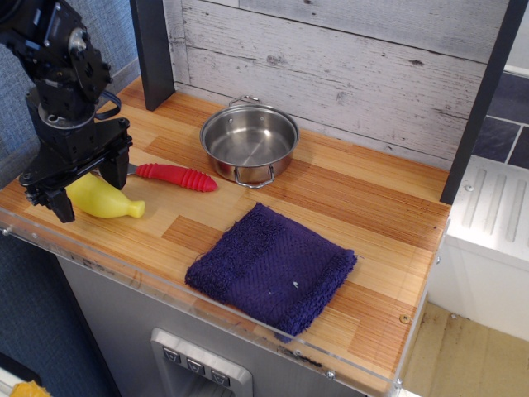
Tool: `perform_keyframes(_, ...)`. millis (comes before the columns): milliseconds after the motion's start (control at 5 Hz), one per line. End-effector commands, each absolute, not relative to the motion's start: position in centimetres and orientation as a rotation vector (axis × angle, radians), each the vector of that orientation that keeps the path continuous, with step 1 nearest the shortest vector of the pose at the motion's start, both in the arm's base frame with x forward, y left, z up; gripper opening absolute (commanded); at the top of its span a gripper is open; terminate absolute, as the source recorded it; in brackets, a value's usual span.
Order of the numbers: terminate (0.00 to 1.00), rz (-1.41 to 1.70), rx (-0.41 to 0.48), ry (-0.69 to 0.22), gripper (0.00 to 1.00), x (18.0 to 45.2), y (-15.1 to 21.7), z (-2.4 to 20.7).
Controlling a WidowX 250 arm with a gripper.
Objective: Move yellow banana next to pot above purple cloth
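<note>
My gripper grips the yellow banana by its thick rounded end (83, 192) next, to set it beside the pot (248, 142) above the purple cloth.
The yellow banana (107, 201) lies on the wooden counter (372, 207) at the front left, stem end pointing right. My gripper (89, 193) is open and lowered over the banana's thick left end, one finger on each side of it. I cannot tell whether the fingers touch it. The shiny steel pot (248, 142) stands empty at the back middle. The purple cloth (273, 266) lies folded at the front middle, below and right of the pot.
A red-handled fork (175, 176) lies just behind the banana, between it and the pot. A dark post (153, 50) stands at the back left. A clear plastic lip (207, 302) runs along the counter's front edge.
</note>
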State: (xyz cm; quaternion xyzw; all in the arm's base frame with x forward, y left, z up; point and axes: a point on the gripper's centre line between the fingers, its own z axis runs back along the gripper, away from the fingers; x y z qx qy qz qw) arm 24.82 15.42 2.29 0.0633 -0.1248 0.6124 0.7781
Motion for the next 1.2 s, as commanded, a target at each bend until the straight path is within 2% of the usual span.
perform_keyframes(0, 0.0, 1.302, 0.134, -0.305, 0.0, 25.8, 15.7, 2.3)
perform_keyframes(400, 0.0, 1.304, 0.129, -0.296, 0.0, 25.4, 14.9, 2.4)
perform_keyframes(600, 0.0, 1.401, 0.066, -0.366, 0.0, 25.4, 14.6, 4.1)
perform_keyframes(800, 0.0, 1.382, 0.011, -0.408, 0.0, 26.4, 14.1, 7.1)
perform_keyframes(1000, 0.0, 1.245, 0.034, -0.478, 0.0, 28.5, 12.4, 10.3)
